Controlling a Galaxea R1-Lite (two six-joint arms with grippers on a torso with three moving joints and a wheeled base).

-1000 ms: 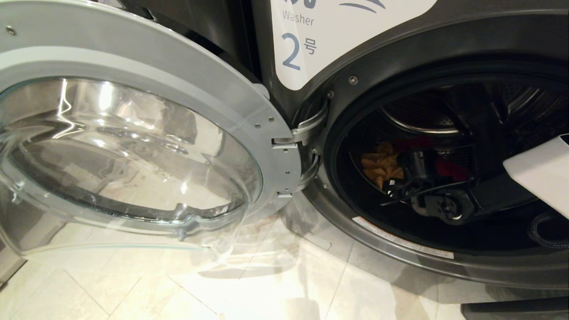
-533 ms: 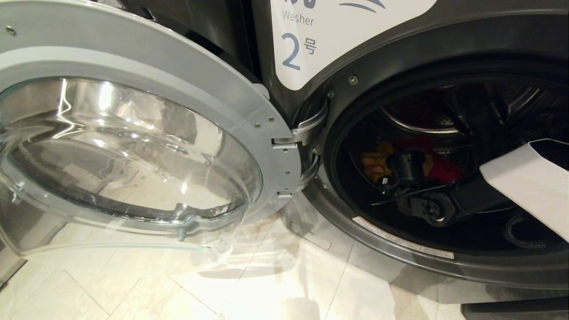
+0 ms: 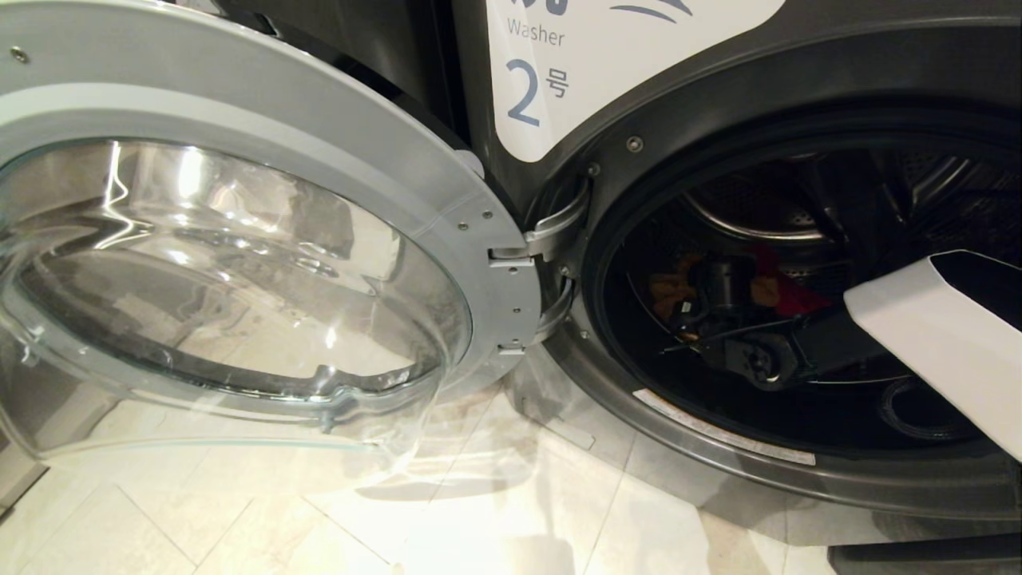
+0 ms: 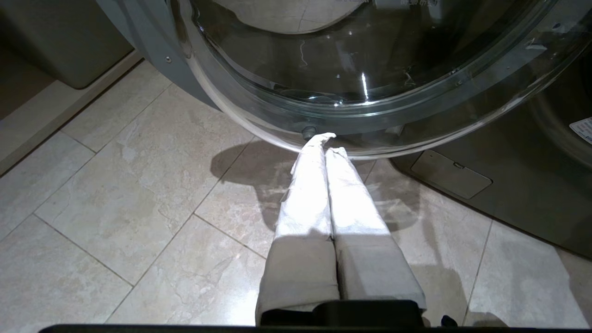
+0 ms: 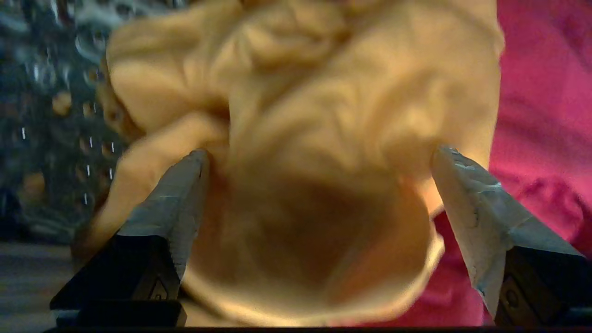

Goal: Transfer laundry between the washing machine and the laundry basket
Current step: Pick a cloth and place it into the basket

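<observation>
The mustard-orange garment lies slack against the drum, so my right gripper will grab it next by the raised folds bunched up in its middle (image 5: 319,150).
The washing machine (image 3: 639,104), dark grey with a white label 2 (image 3: 559,80), has its round glass door (image 3: 447,192) swung open to the left. My right arm (image 3: 942,343) reaches into the drum. Laundry lies at the back of the drum: a mustard-orange garment (image 3: 664,289) and a red-pink one (image 3: 790,294). In the right wrist view my right gripper (image 5: 322,152) is open, its grey fingers (image 5: 180,203) spread either side of the mustard-orange garment (image 5: 323,92), with the red-pink garment (image 5: 545,115) beside it. My left gripper (image 4: 329,145) is shut and empty, low beneath the door glass. The laundry basket is out of view.
Pale floor tiles (image 3: 239,519) lie in front of the machine. The open door (image 4: 370,69) hangs low over the floor just ahead of the left gripper. The drum's dark rubber rim (image 3: 607,335) rings the right arm. A grey service flap (image 4: 451,173) sits low on the machine's front.
My right arm has pushed deeper into the drum, its wrist moving left and up in the head view and covering more of the mustard-orange garment. The left arm has stayed still.
</observation>
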